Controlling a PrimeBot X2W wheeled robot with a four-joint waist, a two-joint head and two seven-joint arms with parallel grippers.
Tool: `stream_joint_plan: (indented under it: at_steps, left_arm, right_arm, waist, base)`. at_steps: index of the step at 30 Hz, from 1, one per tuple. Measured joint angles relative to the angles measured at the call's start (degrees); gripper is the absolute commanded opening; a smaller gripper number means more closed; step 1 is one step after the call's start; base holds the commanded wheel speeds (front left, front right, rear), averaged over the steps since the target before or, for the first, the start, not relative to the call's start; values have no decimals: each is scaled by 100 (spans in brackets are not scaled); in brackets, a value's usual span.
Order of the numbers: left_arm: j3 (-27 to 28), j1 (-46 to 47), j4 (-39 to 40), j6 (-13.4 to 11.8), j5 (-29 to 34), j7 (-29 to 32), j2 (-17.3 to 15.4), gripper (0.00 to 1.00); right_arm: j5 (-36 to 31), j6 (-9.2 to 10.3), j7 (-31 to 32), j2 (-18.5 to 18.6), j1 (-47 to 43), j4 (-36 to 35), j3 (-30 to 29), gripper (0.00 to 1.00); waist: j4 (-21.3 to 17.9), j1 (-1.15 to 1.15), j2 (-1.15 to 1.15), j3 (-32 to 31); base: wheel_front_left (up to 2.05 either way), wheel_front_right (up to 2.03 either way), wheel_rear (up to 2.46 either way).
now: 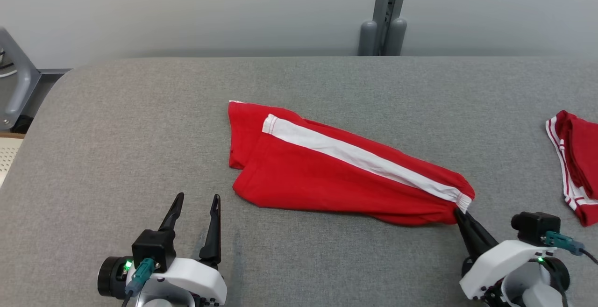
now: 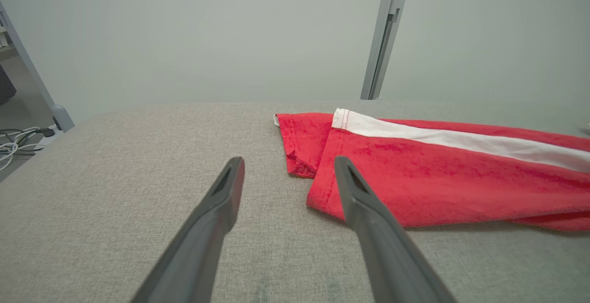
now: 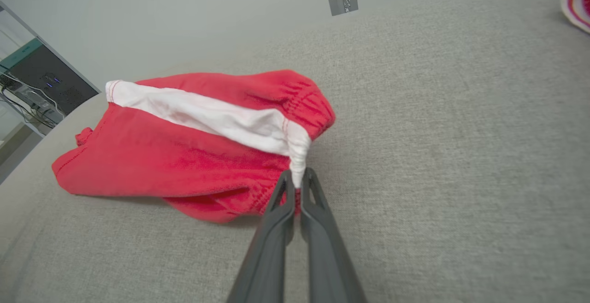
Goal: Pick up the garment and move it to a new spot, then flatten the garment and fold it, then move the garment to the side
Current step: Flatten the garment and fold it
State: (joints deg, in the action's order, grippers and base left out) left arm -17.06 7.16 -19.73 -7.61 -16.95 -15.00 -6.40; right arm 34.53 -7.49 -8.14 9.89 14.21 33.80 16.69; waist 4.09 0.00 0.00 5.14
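My left gripper pinches the white stripe's hem corner [image 1: 270,123] next, since the red cloth of the shorts [image 1: 322,178] lies flat and slack.
The garment [image 1: 327,176] is a pair of red shorts with a white side stripe, lying folded lengthwise across the middle of the grey table [image 1: 140,124]. My right gripper [image 1: 460,213] is shut on the waistband corner at the garment's right end, where the white stripe [image 3: 221,118] bunches between the fingers [image 3: 297,187]. My left gripper [image 1: 195,198] stands open near the table's front, just left of the garment's leg hem [image 2: 332,164], touching nothing. Its right finger [image 2: 350,183] lies over the hem's edge in the left wrist view.
Another red garment with white stripes [image 1: 577,167] lies folded at the table's right edge. A grey post [image 1: 385,22] stands behind the table against the pale wall. A metal frame [image 1: 16,78] sits off the table's left corner.
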Motion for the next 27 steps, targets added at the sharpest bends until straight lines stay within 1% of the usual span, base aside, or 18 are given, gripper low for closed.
stream_joint_plan:
  at_steps: [3,8,10,13,16,21,22,23,24,25,26,27]
  left_arm:
    - [36,-2,-7,9,20,0,-3,100]
    - [60,-2,-10,47,43,0,1,100]
    - [67,-2,-11,49,63,0,2,100]
    - [70,2,-11,57,82,0,11,100]
    - [73,10,-19,76,103,0,19,100]
    - [69,21,-55,104,124,0,42,100]
    - [69,24,-64,108,125,0,44,100]
    - [70,26,-74,109,125,0,46,100]
    - [71,29,-78,116,130,0,49,100]
    - [73,29,-79,123,132,0,55,100]
    - [78,30,-81,124,133,0,64,100]
    - [82,30,-82,125,136,0,66,100]
  right_arm:
    - [165,0,224,334,-195,-320,49,0]
    - [535,0,593,777,-455,-716,84,0]
    - [635,-1,698,972,-508,-761,58,0]
    - [615,0,667,1225,-530,-665,-100,0]
    - [512,0,527,1234,-473,-498,-246,0]
    - [302,0,334,1062,-370,-272,-311,0]
    - [258,0,293,1029,-355,-223,-311,8]
    - [229,0,259,1007,-337,-183,-312,22]
    - [212,0,213,988,-317,-154,-326,40]
    - [212,0,160,961,-298,-129,-353,53]
    - [197,0,100,920,-288,-66,-383,84]
    - [174,0,85,907,-286,-37,-390,100]
  waist:
    - [-83,0,0,-6]
    - [-164,0,0,10]
    - [-185,0,0,28]
    - [-200,0,0,64]
    - [-202,0,0,92]
    - [-193,0,0,112]
    - [-191,0,0,113]
    - [-190,0,0,111]
    - [-191,0,0,109]
    - [-193,0,0,106]
    - [-199,0,0,97]
    - [-203,0,0,92]
  base:
    - [0,0,0]
    - [0,0,0]
    - [0,0,0]
    - [0,0,0]
    - [0,0,0]
    - [0,0,0]
    - [0,0,0]
    - [0,0,0]
    - [0,0,0]
    - [0,0,0]
    - [0,0,0]
    - [0,0,0]
